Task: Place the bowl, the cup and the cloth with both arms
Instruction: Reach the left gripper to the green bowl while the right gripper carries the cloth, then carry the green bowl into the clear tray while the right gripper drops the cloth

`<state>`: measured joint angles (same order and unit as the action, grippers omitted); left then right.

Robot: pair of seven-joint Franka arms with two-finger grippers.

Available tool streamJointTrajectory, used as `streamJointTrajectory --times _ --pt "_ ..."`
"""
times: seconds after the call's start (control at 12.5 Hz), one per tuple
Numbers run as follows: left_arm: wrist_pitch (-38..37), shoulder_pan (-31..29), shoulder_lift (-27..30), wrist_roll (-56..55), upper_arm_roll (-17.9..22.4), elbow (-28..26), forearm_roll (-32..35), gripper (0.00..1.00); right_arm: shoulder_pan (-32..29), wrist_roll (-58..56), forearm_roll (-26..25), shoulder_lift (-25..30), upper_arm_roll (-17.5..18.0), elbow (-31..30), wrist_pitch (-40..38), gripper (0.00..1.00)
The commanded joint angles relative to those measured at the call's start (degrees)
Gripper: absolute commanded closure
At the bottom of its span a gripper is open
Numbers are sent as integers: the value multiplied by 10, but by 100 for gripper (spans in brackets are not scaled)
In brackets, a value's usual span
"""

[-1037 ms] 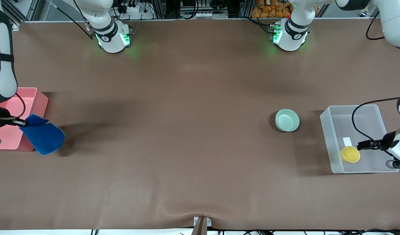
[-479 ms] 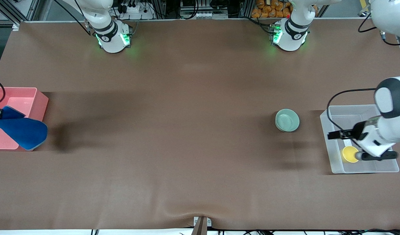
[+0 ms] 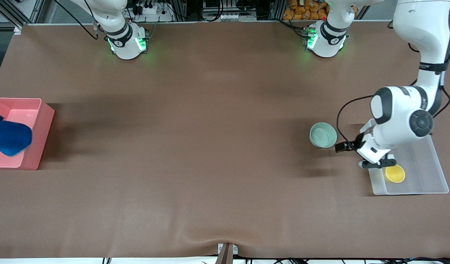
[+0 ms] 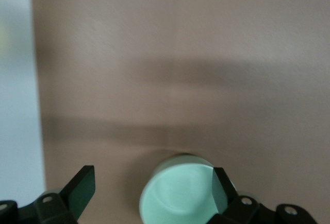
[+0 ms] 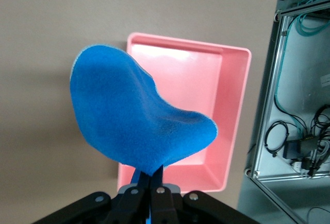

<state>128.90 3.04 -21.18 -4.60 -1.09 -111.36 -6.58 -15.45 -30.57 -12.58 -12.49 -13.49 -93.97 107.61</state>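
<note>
Next, the left gripper grabs the bowl (image 3: 323, 135) by its rim for the clear bin.
The mint-green bowl (image 3: 323, 135) stands on the brown table and is empty. My left gripper (image 3: 341, 147) is open just beside it, over the table between the bowl and the clear bin. In the left wrist view the bowl (image 4: 180, 195) lies partly between the spread fingers of the left gripper (image 4: 153, 187). The yellow cup (image 3: 394, 173) stands in the clear bin (image 3: 427, 161). My right gripper (image 5: 153, 175) is shut on the blue cloth (image 5: 134, 116), which hangs over the pink bin (image 5: 232, 105). In the front view only the cloth (image 3: 6, 137) shows, not the right gripper.
The pink bin (image 3: 37, 124) stands at the right arm's end of the table, the clear bin at the left arm's end. A metal frame with cables (image 5: 304, 105) lies past the table edge by the pink bin.
My left gripper has moved from over the clear bin and the cup to beside the bowl. My right gripper has carried the cloth farther over the pink bin, out past the front view's edge.
</note>
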Motion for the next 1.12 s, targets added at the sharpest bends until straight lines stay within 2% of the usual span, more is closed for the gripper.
streamJointTrajectory --times 0.0,0.24,0.72,0.8,0.88,0.96,1.04 --pt "11 -3 39 -22 -9 -64 51 0 -8 -75 -9 -23 -20 5 33 100" --pt "20 -2 39 -24 -9 -94 76 1 -28 -169 -8 -37 -23 5 70 100" --pt "114 -7 27 -32 -10 -157 78 22 -76 -256 5 -58 -22 -12 62 100" --pt "128 -8 23 -33 -10 -162 78 30 -78 -258 12 -59 -22 -20 53 100" --pt "140 -8 18 -33 -10 -168 78 46 -80 -258 18 -59 -22 -24 35 100" --pt "147 -9 12 -33 -10 -169 78 73 -80 -259 34 -61 -22 -24 12 100" --pt "147 -9 11 -34 -10 -168 78 91 -80 -259 53 -67 -22 -24 -7 100"
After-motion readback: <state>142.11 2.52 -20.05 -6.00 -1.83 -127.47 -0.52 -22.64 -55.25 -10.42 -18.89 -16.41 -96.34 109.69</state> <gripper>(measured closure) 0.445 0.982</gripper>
